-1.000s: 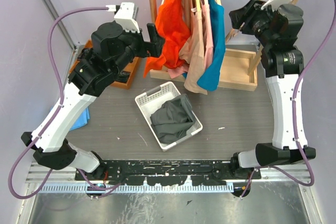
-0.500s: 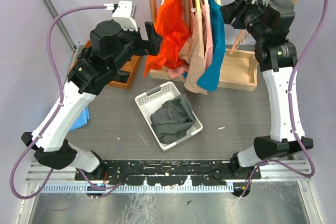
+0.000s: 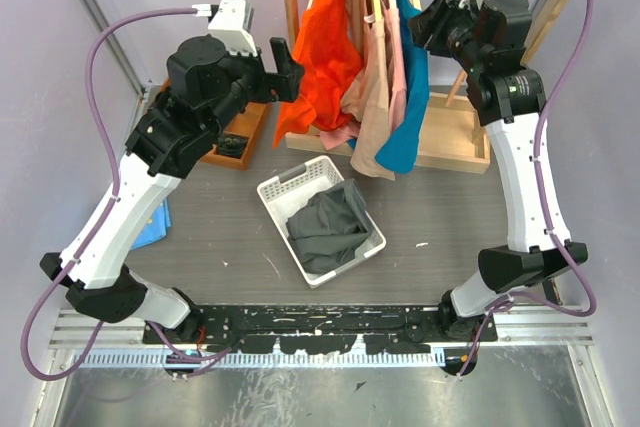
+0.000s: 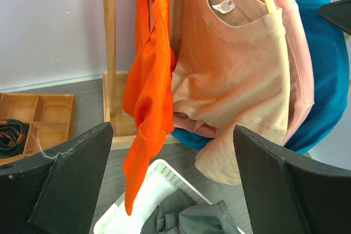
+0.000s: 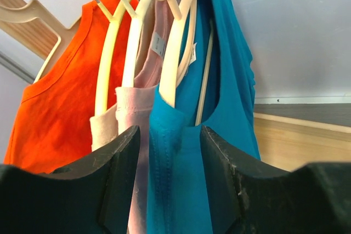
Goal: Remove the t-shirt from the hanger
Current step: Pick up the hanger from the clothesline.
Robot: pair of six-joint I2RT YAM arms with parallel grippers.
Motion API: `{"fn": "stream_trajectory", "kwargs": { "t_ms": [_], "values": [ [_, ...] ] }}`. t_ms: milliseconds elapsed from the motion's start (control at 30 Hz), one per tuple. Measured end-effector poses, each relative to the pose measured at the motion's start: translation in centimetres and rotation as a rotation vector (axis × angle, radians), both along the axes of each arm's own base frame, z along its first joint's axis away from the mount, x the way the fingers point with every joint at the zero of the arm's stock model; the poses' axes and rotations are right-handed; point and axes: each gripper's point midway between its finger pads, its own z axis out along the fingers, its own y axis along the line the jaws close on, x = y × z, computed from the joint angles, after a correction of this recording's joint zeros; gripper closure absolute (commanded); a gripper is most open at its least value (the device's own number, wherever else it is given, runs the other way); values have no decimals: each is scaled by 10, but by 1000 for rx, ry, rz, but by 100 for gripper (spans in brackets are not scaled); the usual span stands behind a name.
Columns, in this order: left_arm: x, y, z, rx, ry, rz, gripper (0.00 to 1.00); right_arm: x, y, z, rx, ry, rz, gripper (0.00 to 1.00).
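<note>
The right gripper grabs the blue t-shirt (image 3: pixel 413 97) at its near neckline edge (image 3: pixel 413 15) next, leaving the hook and the far side free for removal.
Several t-shirts hang on cream hangers on a wooden rail: orange (image 3: pixel 330 57), beige (image 3: pixel 372 117), pink (image 3: pixel 397 57) and blue t-shirt (image 3: pixel 413 97). My right gripper (image 3: pixel 428 19) is up at the rail, just right of the blue t-shirt. In the right wrist view it (image 5: pixel 170 135) is open, its fingers framing the blue t-shirt's (image 5: pixel 219 135) neckline below the cream hanger (image 5: pixel 178 53); nothing is clamped. My left gripper (image 3: pixel 283 65) is wide open beside the orange t-shirt (image 4: pixel 148 91), holding nothing (image 4: pixel 171 135).
A white basket (image 3: pixel 275 192) with a grey garment (image 3: pixel 330 222) in it sits on the table below the rack. The rack's wooden base (image 3: pixel 455 137) lies behind it. A wooden compartment tray (image 3: pixel 240 142) and a blue cloth (image 3: pixel 155 227) are at the left.
My right arm has swung left along the rail, bringing its gripper close to the blue t-shirt. The left arm has shifted slightly.
</note>
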Motion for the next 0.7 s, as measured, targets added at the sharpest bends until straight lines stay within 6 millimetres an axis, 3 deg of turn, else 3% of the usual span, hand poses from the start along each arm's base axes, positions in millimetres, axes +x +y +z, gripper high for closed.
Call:
{"fn": "stream_trajectory", "kwargs": {
  "t_ms": [233,467,700],
  "values": [
    [3,3,0,-2,1,4,2,4,7,-3,-35,12,-24,50],
    [3,3,0,-5,3,-6,2,10,15,-10,-86,34,-62,58],
    [4,4,0,-10,5,-7,2,10,11,-20,-125,69,-115,68]
  ]
}}
